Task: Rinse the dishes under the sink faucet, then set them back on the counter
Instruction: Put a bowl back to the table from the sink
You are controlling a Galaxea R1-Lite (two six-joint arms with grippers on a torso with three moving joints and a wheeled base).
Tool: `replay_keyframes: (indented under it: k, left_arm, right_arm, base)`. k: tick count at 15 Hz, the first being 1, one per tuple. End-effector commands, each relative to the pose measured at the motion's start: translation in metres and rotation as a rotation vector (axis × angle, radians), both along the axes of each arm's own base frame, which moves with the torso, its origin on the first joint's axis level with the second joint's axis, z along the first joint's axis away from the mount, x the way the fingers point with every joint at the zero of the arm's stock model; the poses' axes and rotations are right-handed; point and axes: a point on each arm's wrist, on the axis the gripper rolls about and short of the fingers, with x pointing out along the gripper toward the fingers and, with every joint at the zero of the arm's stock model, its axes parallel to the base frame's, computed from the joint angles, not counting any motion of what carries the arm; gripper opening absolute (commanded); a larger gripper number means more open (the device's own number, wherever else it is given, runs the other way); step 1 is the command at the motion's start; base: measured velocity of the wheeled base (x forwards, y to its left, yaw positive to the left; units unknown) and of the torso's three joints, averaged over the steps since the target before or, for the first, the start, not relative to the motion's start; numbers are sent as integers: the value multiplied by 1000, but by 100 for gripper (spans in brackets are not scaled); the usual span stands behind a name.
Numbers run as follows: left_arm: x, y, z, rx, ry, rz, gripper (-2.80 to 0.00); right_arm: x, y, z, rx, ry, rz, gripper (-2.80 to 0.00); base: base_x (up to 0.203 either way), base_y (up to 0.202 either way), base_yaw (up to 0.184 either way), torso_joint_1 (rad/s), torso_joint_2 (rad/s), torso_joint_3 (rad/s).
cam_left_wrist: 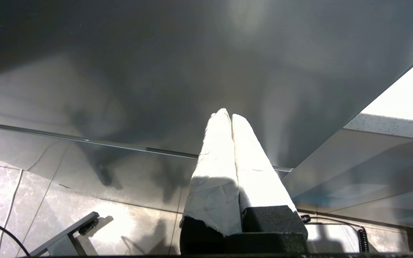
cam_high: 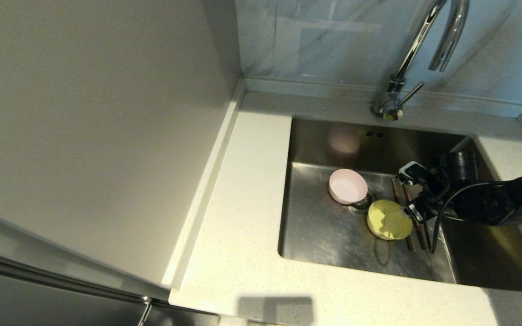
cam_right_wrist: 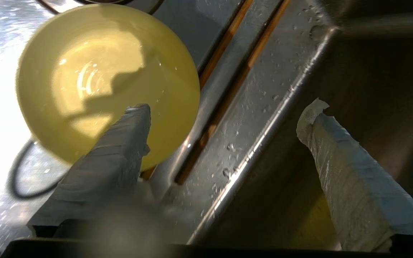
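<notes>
My right gripper is to put the yellow bowl's base on the counter, so the base should stay free. It needs to grab the bowl next by its rim on the chopsticks' side [cam_high: 406, 214] [cam_right_wrist: 192, 109], with one finger's end inside.
The steel sink [cam_high: 324, 231] holds all the dishes. The pale pink bowl [cam_high: 347, 185] sits upright by the drain strainer [cam_high: 363, 203]. The yellow bowl [cam_high: 389, 220] [cam_right_wrist: 102, 79] sits upright just right of it. The two brown chopsticks [cam_high: 409, 240] [cam_right_wrist: 228, 43] lie on the sink floor along the yellow bowl's right side. My right gripper [cam_high: 413, 202] [cam_right_wrist: 224, 113] hangs open low in the sink over the chopsticks, one finger [cam_right_wrist: 120, 150] above the yellow bowl's rim, holding nothing. My left gripper [cam_left_wrist: 228, 116] is shut and empty, parked below the counter, out of the head view.
The chrome faucet [cam_high: 424, 40] arches over the sink's back edge, its lever [cam_high: 410, 94] pointing right; no water is running. The speckled counter [cam_high: 243, 217] surrounds the sink. A tall grey panel [cam_high: 84, 113] stands at left. The sink's right wall [cam_right_wrist: 353, 71] is close to my right gripper.
</notes>
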Motion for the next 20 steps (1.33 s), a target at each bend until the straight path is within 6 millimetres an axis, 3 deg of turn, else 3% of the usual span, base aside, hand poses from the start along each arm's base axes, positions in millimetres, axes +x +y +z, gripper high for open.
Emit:
replay_keyframes:
  k: [1, 6, 10, 18, 19, 20]
  left_arm:
    - [0, 0, 0, 0, -3, 0, -280]
    - [0, 0, 0, 0, -3, 0, -280]
    - [0, 0, 0, 0, -3, 0, -280]
    - [0, 0, 0, 0, -3, 0, -280]
    - [0, 0, 0, 0, -3, 0, -280]
    - [0, 0, 0, 0, -2, 0, -280]
  right_arm:
    - [16, -3, -23, -3, 38, -5, 0]
    - [39, -15, -39, -17, 36, -20, 0]
    - [42, -25, -50, -35, 61, -27, 0]
    - [44, -25, -64, -51, 95, -14, 0]
    - [44, -25, -63, -51, 93, -16, -47]
    - [44, -26, -62, -52, 88, -18, -280]
  base:
    - [0, 0, 0, 0, 0, 0]
    - [0, 0, 0, 0, 0, 0]
    - [0, 0, 0, 0, 0, 0]
    - [0, 0, 0, 0, 0, 0]
    - [0, 0, 0, 0, 0, 0]
    - [0, 0, 0, 0, 0, 0]
